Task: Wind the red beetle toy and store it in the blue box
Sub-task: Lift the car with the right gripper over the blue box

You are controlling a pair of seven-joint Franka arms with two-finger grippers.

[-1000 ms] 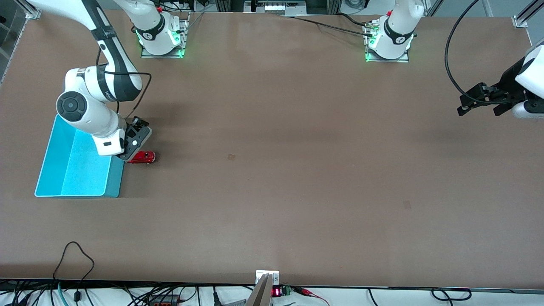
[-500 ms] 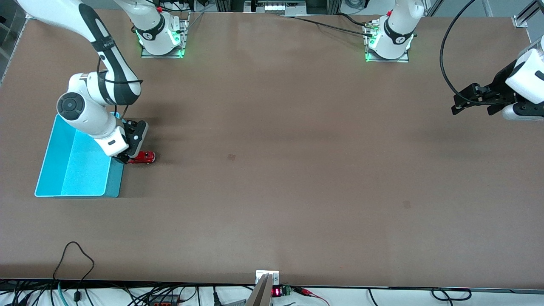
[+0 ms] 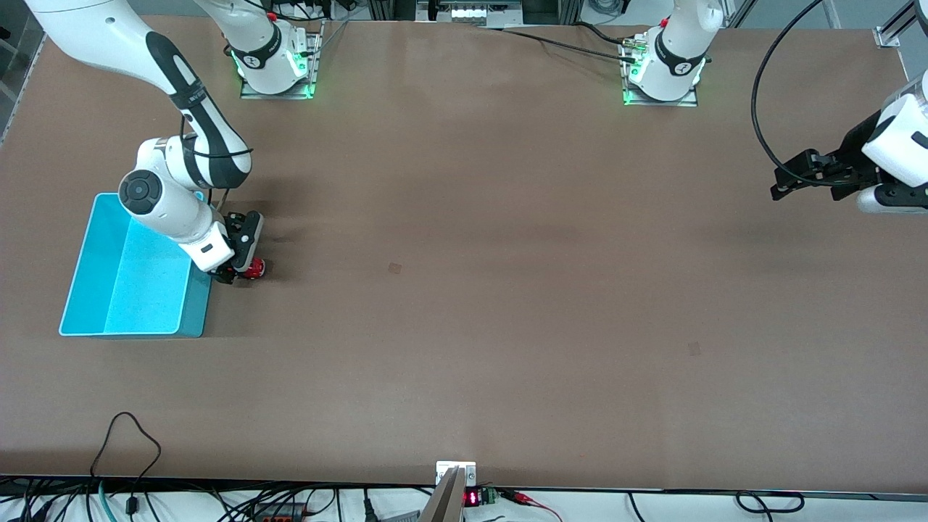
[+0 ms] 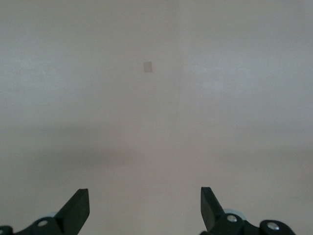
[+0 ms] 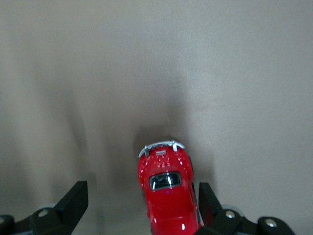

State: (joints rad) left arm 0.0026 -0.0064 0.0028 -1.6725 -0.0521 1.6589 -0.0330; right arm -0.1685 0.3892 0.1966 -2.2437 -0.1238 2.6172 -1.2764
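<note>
The red beetle toy should go into the blue box [image 3: 87, 290], so the robot's right gripper should next grab the door sides of the red beetle toy [image 3: 254, 270].
The red beetle toy [image 3: 254, 270] sits on the brown table beside the blue box [image 3: 87, 290], at the right arm's end. In the right wrist view the toy [image 5: 167, 196] lies between my open fingers, close against one finger and apart from the other. My right gripper [image 3: 235, 274] is low over the toy, open and straddling it. The blue box stands open with nothing in it. My left gripper [image 3: 786, 185] is open and empty, held above the table at the left arm's end, where the arm waits. The left wrist view shows only bare table between its fingers [image 4: 78, 208].
Two small darker patches mark the table top [image 3: 394, 267], one near the middle and one [image 3: 694, 349] toward the left arm's end. Cables and a small display lie along the table's edge nearest the front camera.
My right gripper has come down lower over the toy, now covering most of it. The left gripper has shifted slightly. The toy has not moved.
</note>
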